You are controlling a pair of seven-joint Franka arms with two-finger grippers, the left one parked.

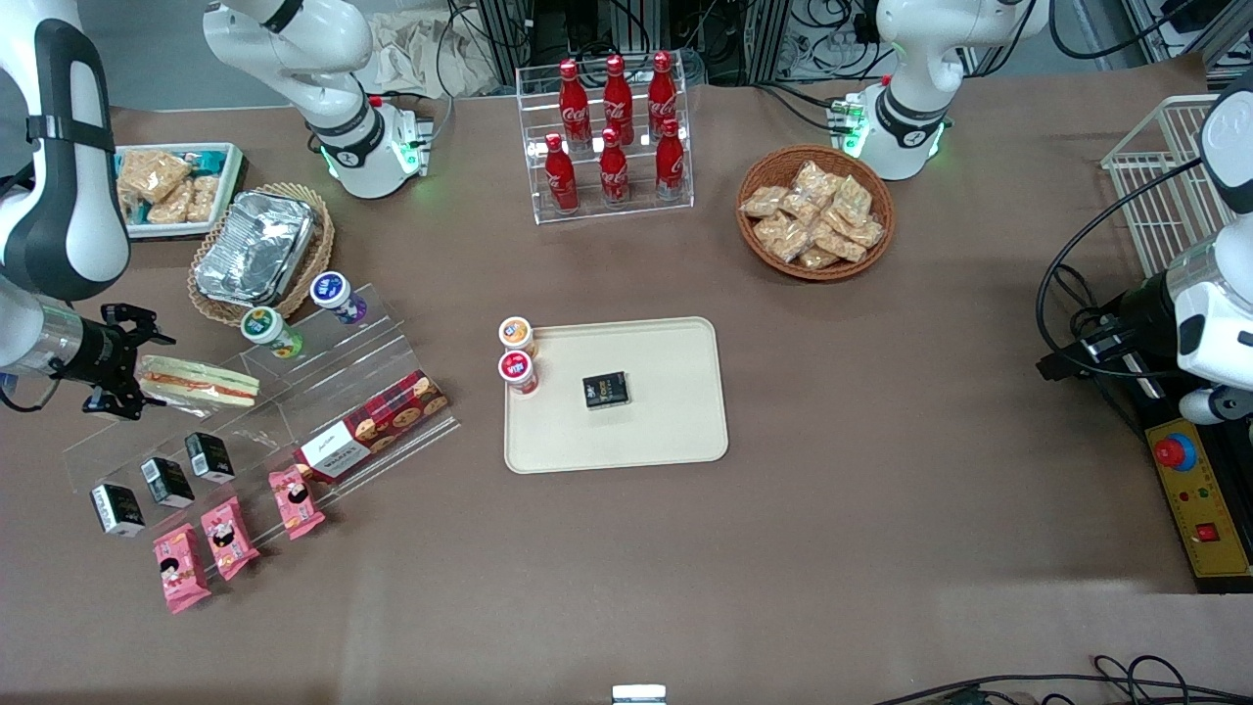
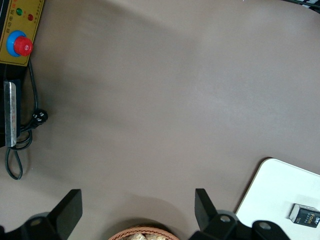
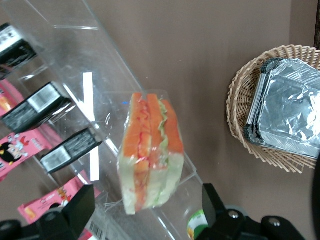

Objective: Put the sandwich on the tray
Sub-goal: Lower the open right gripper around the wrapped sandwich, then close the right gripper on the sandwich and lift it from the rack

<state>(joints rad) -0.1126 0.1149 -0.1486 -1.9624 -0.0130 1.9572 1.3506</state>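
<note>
The sandwich needs to go on the tray (image 1: 617, 435). My right gripper will next grab the sandwich by its wrapped end (image 1: 161, 375) to place it there.
The clear-wrapped sandwich (image 1: 199, 382) lies on the top step of a clear acrylic stand (image 1: 323, 392), at the working arm's end of the table. It also shows in the right wrist view (image 3: 150, 157), with orange and green filling. My right gripper (image 1: 132, 377) hovers at the sandwich's wide end, open, with a finger on each side and a gap to the wrap; its fingertips (image 3: 80, 207) show dark. The cream-beige tray (image 1: 675, 421) lies at the table's middle, with a small black box (image 1: 606, 390) on it.
Two capped cups (image 1: 517, 354) stand at the tray's edge. A foil tray in a wicker basket (image 1: 256, 250) sits farther from the camera than the stand. The stand holds a red biscuit box (image 1: 372, 424), black boxes and pink packets. A cola rack (image 1: 612, 132) and a snack basket (image 1: 815, 211) stand farther back.
</note>
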